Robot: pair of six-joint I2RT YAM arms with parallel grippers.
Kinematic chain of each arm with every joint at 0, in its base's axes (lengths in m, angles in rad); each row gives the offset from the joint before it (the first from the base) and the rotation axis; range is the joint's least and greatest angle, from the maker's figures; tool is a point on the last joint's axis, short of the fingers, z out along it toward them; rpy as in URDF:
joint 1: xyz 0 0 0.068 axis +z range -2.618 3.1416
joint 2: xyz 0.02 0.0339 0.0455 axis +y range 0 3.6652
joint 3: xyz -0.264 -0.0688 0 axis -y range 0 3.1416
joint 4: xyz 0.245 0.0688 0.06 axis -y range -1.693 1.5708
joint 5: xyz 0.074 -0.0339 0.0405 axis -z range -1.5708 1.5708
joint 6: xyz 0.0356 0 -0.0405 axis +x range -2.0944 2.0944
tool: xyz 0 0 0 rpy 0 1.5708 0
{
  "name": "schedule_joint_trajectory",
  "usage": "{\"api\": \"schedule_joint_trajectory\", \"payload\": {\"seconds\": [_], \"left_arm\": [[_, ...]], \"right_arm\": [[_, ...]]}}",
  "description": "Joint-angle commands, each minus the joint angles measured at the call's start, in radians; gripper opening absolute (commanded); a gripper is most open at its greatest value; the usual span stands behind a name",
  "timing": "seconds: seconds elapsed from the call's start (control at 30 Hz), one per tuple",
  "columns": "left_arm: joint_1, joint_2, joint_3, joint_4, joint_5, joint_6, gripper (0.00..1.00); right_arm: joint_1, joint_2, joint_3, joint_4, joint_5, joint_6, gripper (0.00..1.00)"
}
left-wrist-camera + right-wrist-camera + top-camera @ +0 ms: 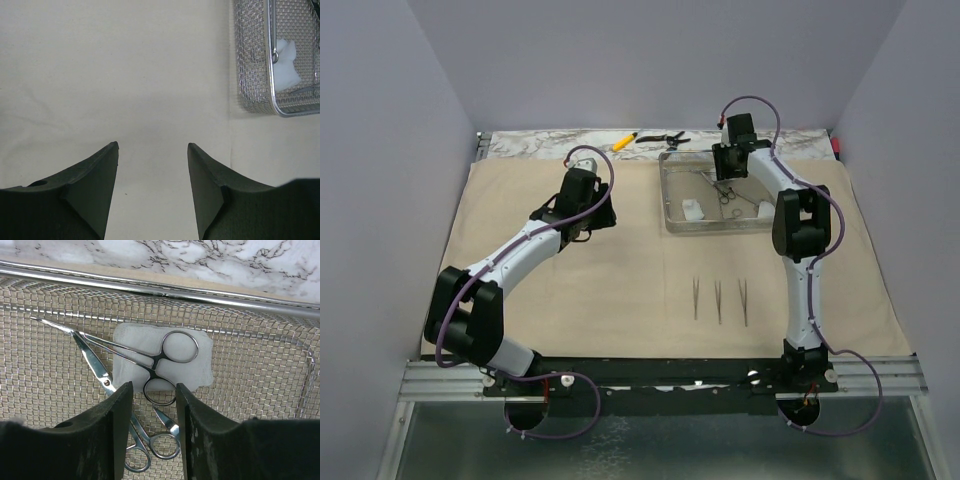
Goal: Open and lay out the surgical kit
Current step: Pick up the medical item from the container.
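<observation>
My right gripper should grab the clamp by its lower ring (160, 391) to lay the steel clamp (159, 360) beside the tweezers. This leaves the crossing instrument free.
The beige cloth wrap (620, 270) lies spread flat over the table. On it at the back right stands a wire-mesh steel tray (666, 190). My right gripper (154, 389) hangs open inside the tray (200, 292), its fingertips either side of the lower ring of a steel clamp (159, 360) without gripping it. The clamp lies on a white gauze pad (200, 365), and a second ring-handled instrument (102, 372) crosses under it. Another white gauze (691, 209) sits near the tray's front left. Three tweezers (718, 300) lie side by side on the cloth. My left gripper (153, 147) is open over bare cloth, left of the tray (272, 60).
A yellow pen (624, 141) and black-handled pliers (662, 138) lie on the marbled strip (540, 145) behind the cloth. Grey walls close in the left, right and back. A metal rail (660, 375) runs along the near edge by the arm bases.
</observation>
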Motion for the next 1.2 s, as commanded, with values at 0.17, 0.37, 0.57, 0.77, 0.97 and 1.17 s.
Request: {"api": "schedule_joint_trajectory", "payload": {"seconds": [0.17,0.37,0.57,0.77,0.97,1.17], "left_arm": [[0.003,-0.007,0.022,0.017,-0.003,-0.008,0.59],[0.003,-0.021,0.014,0.016,-0.004,-0.006,0.59],[0.005,-0.035,0.010,0.016,-0.008,-0.004,0.59],[0.004,-0.044,0.003,0.016,-0.009,-0.007,0.59],[0.006,-0.046,0.000,0.017,-0.007,-0.008,0.59],[0.008,-0.053,-0.004,0.016,-0.011,-0.004,0.59]], "right_arm": [[-0.021,0.045,-0.001,-0.014,-0.074,0.011,0.41],[-0.022,0.047,0.001,-0.020,-0.066,0.013,0.33],[-0.022,0.018,-0.006,-0.004,-0.052,0.000,0.24],[-0.022,-0.064,-0.041,-0.011,-0.081,0.023,0.25],[-0.023,-0.076,-0.070,0.008,-0.037,0.061,0.35],[-0.022,-0.020,-0.032,-0.014,-0.062,0.027,0.25]]}}
